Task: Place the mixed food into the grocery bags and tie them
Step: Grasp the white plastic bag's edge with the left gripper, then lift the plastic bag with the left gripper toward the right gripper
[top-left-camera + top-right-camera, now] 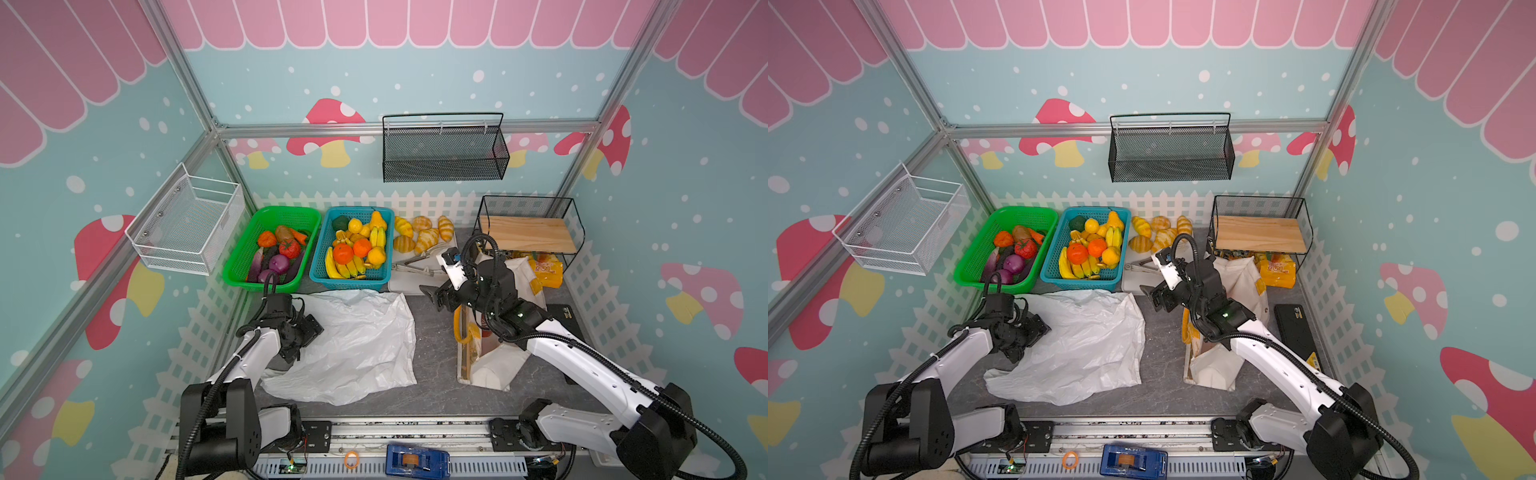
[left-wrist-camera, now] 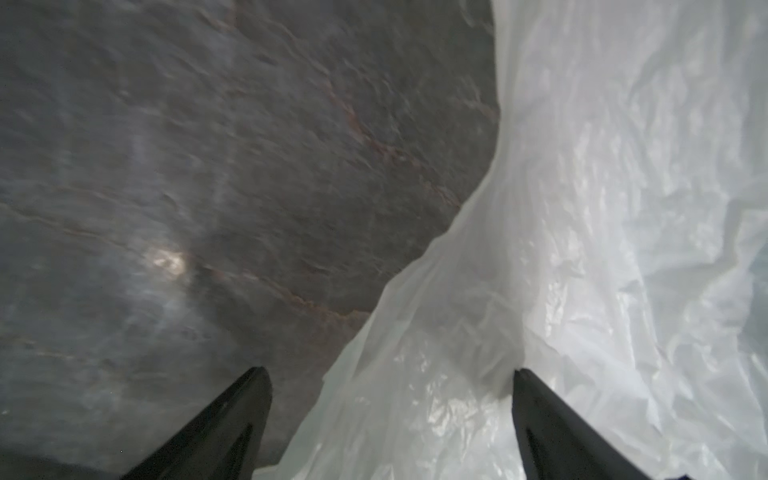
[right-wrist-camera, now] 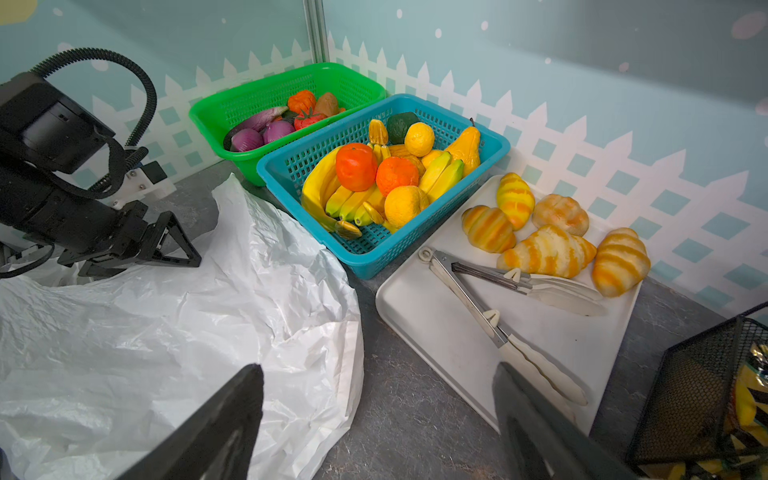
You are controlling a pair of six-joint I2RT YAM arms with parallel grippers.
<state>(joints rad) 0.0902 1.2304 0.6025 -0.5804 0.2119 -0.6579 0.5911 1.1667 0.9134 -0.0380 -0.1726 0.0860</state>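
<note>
Next, my left gripper grabs the white plastic grocery bag by the loose fold at its edge to lift and open it for the food.
The thin white plastic grocery bag lies crumpled flat on the grey table. My left gripper is open at its left edge; a fold of plastic lies loose between the spread fingers. The white tote with yellow handles lies on the right, partly under my right arm. My right gripper hangs open and empty between bag and tray. Two purple onions and the red tomato sit in the green basket.
The green basket and a blue basket of yellow and orange fruit stand at the back. Beside them a white tray holds croissants and tongs. A black wire shelf stands at back right.
</note>
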